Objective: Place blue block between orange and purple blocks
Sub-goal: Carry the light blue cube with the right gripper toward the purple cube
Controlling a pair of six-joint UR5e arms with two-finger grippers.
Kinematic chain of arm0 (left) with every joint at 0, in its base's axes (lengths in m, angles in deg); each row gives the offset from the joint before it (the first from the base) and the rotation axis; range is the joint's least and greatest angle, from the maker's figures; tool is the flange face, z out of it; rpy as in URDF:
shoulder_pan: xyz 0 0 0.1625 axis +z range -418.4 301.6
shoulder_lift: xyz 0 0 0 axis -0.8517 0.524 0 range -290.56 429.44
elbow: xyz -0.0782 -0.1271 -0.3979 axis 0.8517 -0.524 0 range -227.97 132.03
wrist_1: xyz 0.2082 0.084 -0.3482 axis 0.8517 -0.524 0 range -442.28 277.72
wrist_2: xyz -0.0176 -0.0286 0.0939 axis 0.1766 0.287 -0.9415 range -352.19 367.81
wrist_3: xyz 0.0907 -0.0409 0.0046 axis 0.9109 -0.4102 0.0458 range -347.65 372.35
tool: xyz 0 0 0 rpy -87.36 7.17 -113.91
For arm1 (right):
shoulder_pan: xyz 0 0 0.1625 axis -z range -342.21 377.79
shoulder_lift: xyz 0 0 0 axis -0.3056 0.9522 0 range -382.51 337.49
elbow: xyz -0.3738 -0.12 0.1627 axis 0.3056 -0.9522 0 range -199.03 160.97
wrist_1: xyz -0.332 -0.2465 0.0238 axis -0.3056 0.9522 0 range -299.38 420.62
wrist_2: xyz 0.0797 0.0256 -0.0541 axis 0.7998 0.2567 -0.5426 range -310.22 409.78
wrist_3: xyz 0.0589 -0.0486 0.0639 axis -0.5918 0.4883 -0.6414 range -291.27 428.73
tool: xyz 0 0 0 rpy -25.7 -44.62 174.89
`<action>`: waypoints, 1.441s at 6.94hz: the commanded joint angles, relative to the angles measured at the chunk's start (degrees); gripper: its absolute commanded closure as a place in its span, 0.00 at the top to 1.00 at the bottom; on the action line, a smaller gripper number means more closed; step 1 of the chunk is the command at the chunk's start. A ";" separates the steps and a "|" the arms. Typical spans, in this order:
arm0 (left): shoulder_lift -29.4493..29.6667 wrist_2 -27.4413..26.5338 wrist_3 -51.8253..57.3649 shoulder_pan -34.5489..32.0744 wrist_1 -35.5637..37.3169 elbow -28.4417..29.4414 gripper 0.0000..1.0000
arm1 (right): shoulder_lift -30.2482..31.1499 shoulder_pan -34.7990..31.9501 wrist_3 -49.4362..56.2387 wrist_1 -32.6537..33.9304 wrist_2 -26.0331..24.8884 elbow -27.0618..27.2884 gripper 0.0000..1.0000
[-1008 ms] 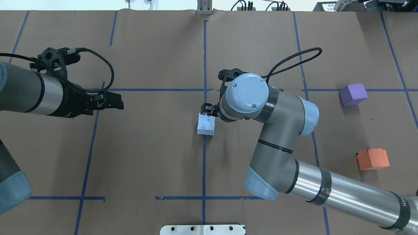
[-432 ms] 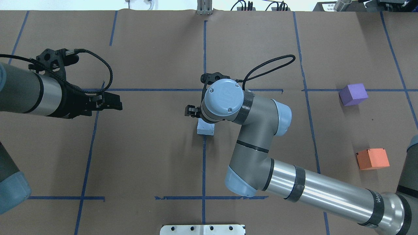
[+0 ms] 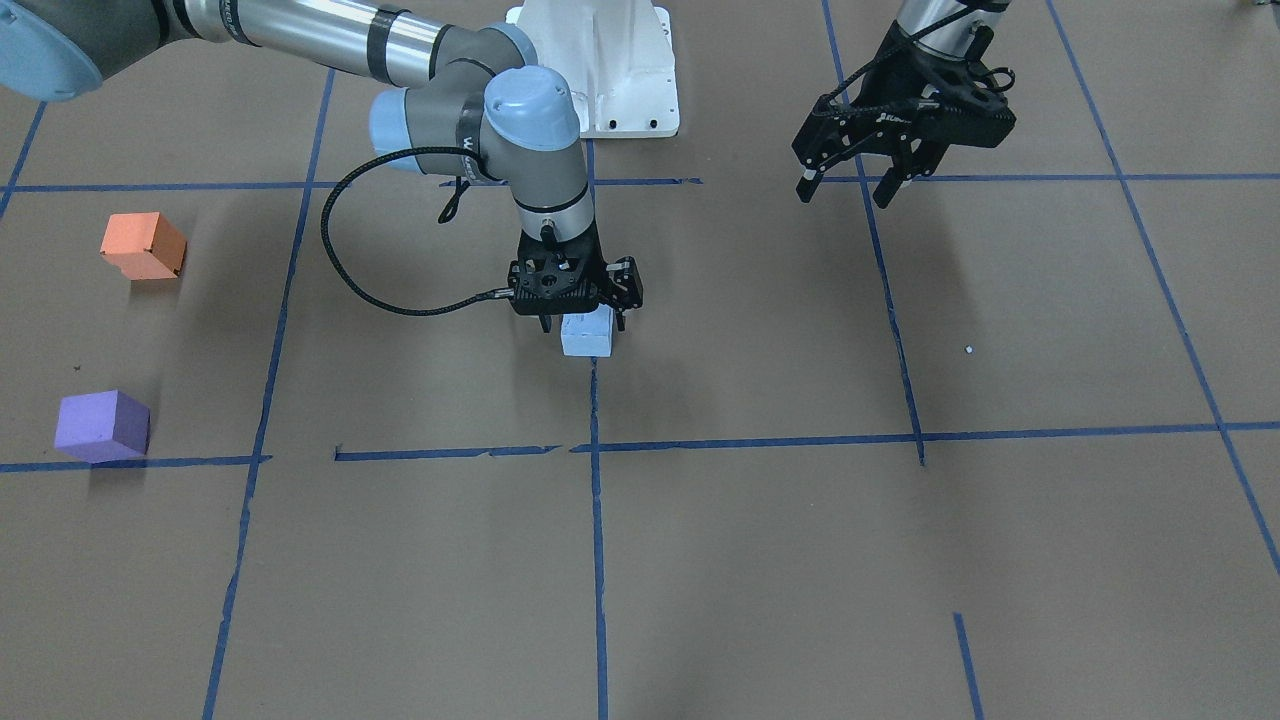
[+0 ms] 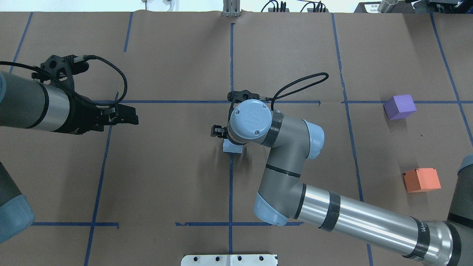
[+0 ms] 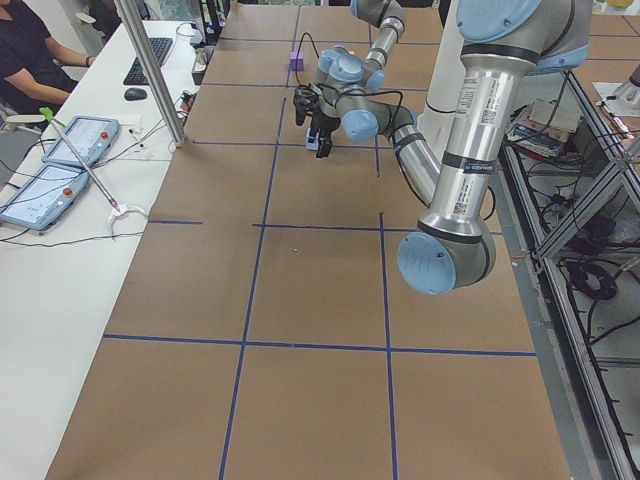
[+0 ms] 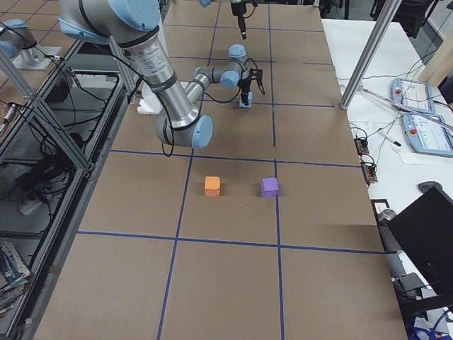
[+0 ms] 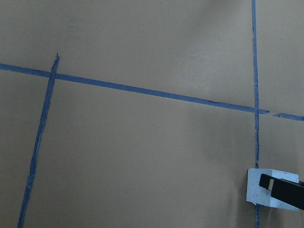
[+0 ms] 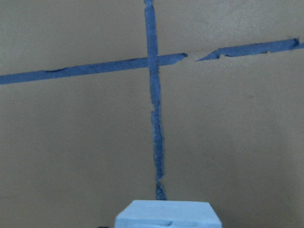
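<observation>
The light blue block needs to go between the orange and purple blocks, so the robot's right gripper should grab the block by its opposite sides next.
The pale blue block [image 3: 587,335] sits on the brown paper at the table's middle, on a blue tape line; it also shows in the overhead view [image 4: 232,148]. My right gripper [image 3: 582,322] points straight down over it. Its jaws are open, with a finger on each side of the block's top. The orange block [image 3: 143,245] and the purple block [image 3: 101,425] stand apart at the table's end on my right side, with a gap between them. My left gripper [image 3: 846,192] is open and empty, held above the table on my left.
Blue tape lines [image 4: 231,184] divide the brown paper into squares. The white robot base plate [image 3: 610,70] is at the near edge. Operator desks with tablets [image 5: 60,160] lie beyond the far edge.
My right arm has swung left until its gripper is over the blue block, and has come down around it. The left arm has barely moved. The block stays in place.
</observation>
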 commanded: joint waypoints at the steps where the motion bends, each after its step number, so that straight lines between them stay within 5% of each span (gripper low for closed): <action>1: 0.00 0.00 -0.24 0.00 0.09 -0.13 1.00 | 0.33 0.42 0.34 -0.17 -0.99 -0.61 0.21; 2: 0.00 0.00 -0.24 0.00 0.09 -0.13 1.00 | 1.38 0.24 0.43 -0.25 -0.56 1.57 0.03; 4: -0.09 0.00 -0.24 0.00 0.09 -0.04 1.00 | 13.45 -4.29 2.44 0.53 3.37 17.24 0.03; 6: 0.00 0.00 -0.24 0.00 0.09 0.22 1.00 | 25.05 -14.39 13.82 0.27 13.64 25.02 0.04; 8: 0.00 -0.09 -0.24 0.00 0.09 0.31 1.00 | 37.45 -25.72 33.46 -0.34 20.95 26.82 0.04; 10: 0.00 -0.18 -1.65 0.35 0.00 0.31 1.00 | 41.90 -29.29 42.53 -0.17 21.24 22.63 0.05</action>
